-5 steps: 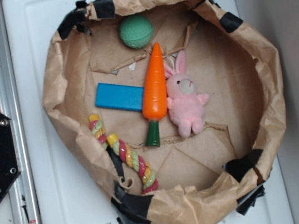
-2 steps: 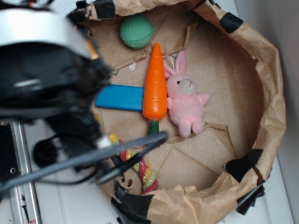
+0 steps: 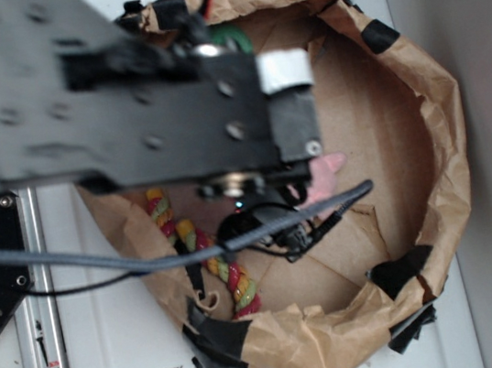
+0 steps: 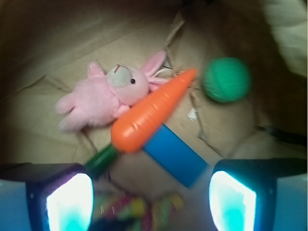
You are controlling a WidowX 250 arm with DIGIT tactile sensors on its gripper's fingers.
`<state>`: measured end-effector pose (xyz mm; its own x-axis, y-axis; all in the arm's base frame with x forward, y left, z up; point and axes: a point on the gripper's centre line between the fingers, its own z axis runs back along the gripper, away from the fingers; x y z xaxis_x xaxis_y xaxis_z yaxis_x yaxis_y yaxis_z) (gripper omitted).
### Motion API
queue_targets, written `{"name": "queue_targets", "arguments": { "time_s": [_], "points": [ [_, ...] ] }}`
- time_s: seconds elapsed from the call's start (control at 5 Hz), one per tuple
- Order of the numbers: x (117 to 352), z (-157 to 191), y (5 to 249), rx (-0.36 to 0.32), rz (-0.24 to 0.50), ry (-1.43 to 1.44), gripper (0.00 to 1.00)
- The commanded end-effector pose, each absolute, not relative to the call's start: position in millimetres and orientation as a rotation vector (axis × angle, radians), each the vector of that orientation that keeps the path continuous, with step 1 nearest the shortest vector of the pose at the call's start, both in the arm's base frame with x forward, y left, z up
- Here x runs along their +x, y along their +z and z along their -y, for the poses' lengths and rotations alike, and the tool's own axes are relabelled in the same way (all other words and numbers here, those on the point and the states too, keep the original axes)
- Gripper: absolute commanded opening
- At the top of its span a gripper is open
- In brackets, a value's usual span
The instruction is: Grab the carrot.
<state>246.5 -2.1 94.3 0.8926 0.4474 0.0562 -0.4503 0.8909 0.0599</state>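
Observation:
My gripper will next grab the carrot from among the toys by pinching the carrot (image 4: 151, 113) by its thick part (image 4: 131, 130).
The carrot (image 4: 151, 113) is bright orange with a dark green stem (image 4: 101, 161). In the wrist view it lies diagonally on the brown paper, its tip pointing up-right. My gripper (image 4: 151, 202) is open and empty, above the paper and just short of the stem end. Its two glowing fingers (image 4: 70, 202) stand wide apart at the bottom of the view. The carrot lies ahead of them, touching neither. In the exterior view my arm (image 3: 122, 101) covers the carrot and hides the jaws.
A pink plush bunny (image 4: 103, 96) lies against the carrot's far side. A blue block (image 4: 175, 156) lies partly under the carrot. A green ball (image 4: 226, 79) sits beyond its tip. A rope toy (image 3: 227, 275) lies near the crumpled paper rim (image 3: 431, 119).
My arm has swung in from the left over the paper nest and now covers the carrot, the blue block and most of the bunny in the exterior view. The objects have not moved.

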Motion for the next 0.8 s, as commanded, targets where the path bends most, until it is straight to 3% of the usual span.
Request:
{"name": "queue_targets", "arguments": {
  "time_s": [0.0, 0.2, 0.4, 0.6],
  "points": [
    [279.4, -13.6, 57.3, 0.143, 0.046, 0.483, 1.00],
    [271.1, -22.5, 19.1, 0.146, -0.051, 0.450, 1.00],
    [263.6, -24.7, 4.1, 0.095, -0.121, 0.381, 0.94],
    [256.6, -28.1, 21.8, 0.079, -0.118, 0.363, 0.00]
  ]
}}
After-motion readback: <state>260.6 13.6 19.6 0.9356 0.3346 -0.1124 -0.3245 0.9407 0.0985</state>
